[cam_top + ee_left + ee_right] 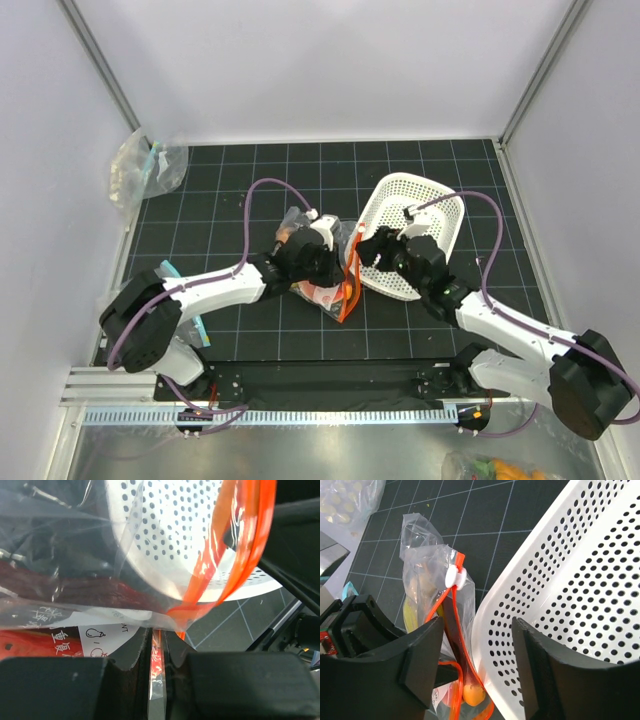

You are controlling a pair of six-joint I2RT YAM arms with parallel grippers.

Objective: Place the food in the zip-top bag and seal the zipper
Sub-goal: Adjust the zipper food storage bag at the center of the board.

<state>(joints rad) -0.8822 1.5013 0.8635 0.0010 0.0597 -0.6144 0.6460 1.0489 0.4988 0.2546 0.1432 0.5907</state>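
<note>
My right gripper will next pinch the sides of the zip-top bag's red-orange zipper together near the white slider (361,228) (455,576). The slider stays free for sealing.
The zip-top bag (322,292) lies between my two grippers, against the white basket's left wall. Its red-orange zipper (350,280) stands apart in two strips, with a white slider (455,576) at the far end. Inside the bag I see a small peach ball (474,694), a yellow lemon (410,615) and a dark red piece (75,586). My left gripper (318,258) is shut on the bag's plastic, and the film shows pinched between its fingers (159,640). My right gripper (476,667) is open, straddling the basket's rim and the zipper (451,630).
The white lattice basket (415,225) sits tilted at centre right, touching the bag. A clear bag with teal trim (148,168) lies at the far left corner. Another teal-trimmed bag (190,305) lies by the left arm's base. A bag of food (490,467) sits below the table's front rail.
</note>
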